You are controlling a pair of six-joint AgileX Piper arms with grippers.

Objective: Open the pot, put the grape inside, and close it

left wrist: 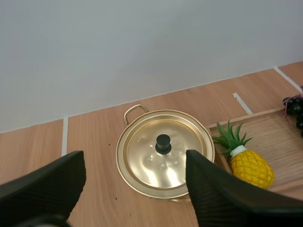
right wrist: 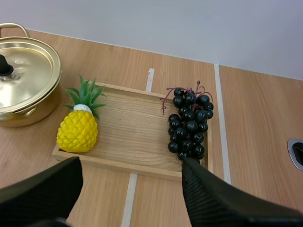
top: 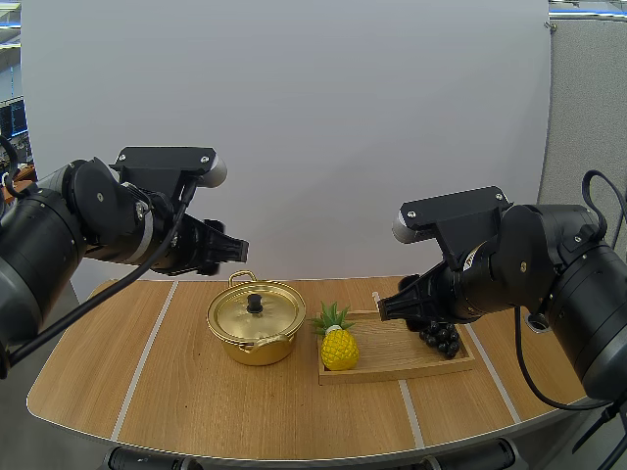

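The lid (top: 279, 315) lies wide and round across the pot, so my left gripper should next pick it up by its narrow black knob (top: 255, 304) to open the pot.
A gold pot (top: 256, 322) stands on the table with its lid (left wrist: 163, 151) on; the lid has a black knob (left wrist: 163, 144). Dark grapes (right wrist: 189, 124) lie at the right end of a wooden tray (right wrist: 135, 135), also seen as grapes (top: 442, 337) in the high view. My left gripper (top: 233, 253) hovers open above and to the front left of the pot, its fingers (left wrist: 222, 189) wide apart. My right gripper (top: 389, 308) hangs open over the tray, just left of the grapes, fingers (right wrist: 222, 198) spread with nothing between them.
A yellow toy pineapple (top: 338, 343) rests on the tray's left end, between pot and grapes. White tape lines (top: 145, 357) cross the wooden table. Bare table surface lies left of the pot and in front of the tray.
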